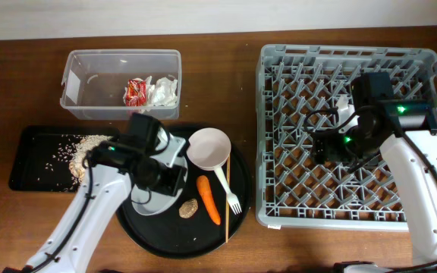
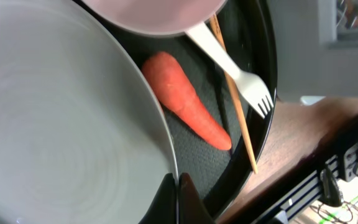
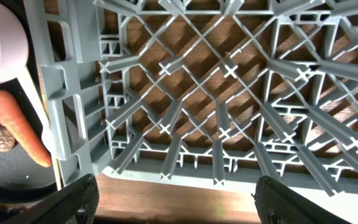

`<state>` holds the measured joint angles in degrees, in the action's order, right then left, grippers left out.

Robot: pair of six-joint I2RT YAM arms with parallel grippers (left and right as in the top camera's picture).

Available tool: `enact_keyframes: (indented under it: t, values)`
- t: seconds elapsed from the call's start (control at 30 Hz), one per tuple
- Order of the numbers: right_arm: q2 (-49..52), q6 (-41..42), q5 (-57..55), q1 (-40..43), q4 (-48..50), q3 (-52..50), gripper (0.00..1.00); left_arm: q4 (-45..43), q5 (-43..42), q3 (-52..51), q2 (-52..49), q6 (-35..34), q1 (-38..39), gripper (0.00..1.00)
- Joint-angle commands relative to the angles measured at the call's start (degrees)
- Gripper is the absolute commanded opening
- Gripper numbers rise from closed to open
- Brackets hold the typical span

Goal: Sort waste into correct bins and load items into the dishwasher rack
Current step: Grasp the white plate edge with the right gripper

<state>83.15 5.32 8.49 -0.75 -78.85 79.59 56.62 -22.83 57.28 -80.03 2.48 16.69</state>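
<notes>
The right gripper grabs the white plate [image 1: 146, 199] next by the rim that my left gripper leaves free, to load it edgewise into the rack.
My left gripper [image 1: 161, 178] [image 2: 178, 186] is shut on the rim of the white plate [image 1: 146, 199] [image 2: 55, 124], lifted above the round black tray. Beside it lie the pale bowl [image 1: 209, 146], orange carrot [image 1: 209, 199] [image 2: 188, 102], brown lump [image 1: 188, 208], white fork [image 1: 228, 189] [image 2: 241, 78] and chopstick [image 1: 227, 216]. The clear tub [image 1: 82, 76] holds the wrapper [image 1: 135, 91] and tissue [image 1: 163, 89]. Rice scraps [image 1: 82, 145] lie in the black rectangular tray [image 1: 33, 178]. My right gripper [image 1: 336, 144] [image 3: 176, 199] is open and empty over the grey rack [image 1: 279, 205] [image 3: 229, 93]. No cups show.
The round black tray [image 1: 173, 239] sits between the rectangular tray and the rack, close to the table's front edge. The rack's left wall stands right beside the round tray's rim. Bare wooden table shows behind the tub and rack.
</notes>
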Motion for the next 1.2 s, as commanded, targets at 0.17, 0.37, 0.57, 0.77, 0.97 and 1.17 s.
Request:
enact_keyframes:
  t: [0.17,0.37,0.57,0.77,0.97,1.17]
  values:
    - [-0.2,-0.6,-0.1,-0.4,0.0,0.1,0.84,-0.7,0.8,-2.1,0.3,-1.9,3.6,0.33]
    - [-0.2,-0.6,-0.1,-0.4,0.0,0.1,0.85,2.9,5.5,1.2,1.7,-1.9,2.4,0.35]
    - [-0.2,-3.5,4.0,-10.1,0.3,4.4,0.84,6.1,12.4,4.6,9.3,-4.2,-14.3,0.46]
    - [3.9,11.0,3.7,-37.2,12.3,6.7,0.82,6.8,12.1,4.6,9.3,-7.9,-30.6,0.59]
    - [21.1,28.7,1.8,-46.4,18.1,6.7,0.66,6.9,12.2,4.6,9.3,-8.3,-31.2,0.59]
    - [31.1,35.7,1.8,-49.1,25.8,6.6,0.40,6.9,12.2,4.6,9.3,-8.3,-31.2,0.59]
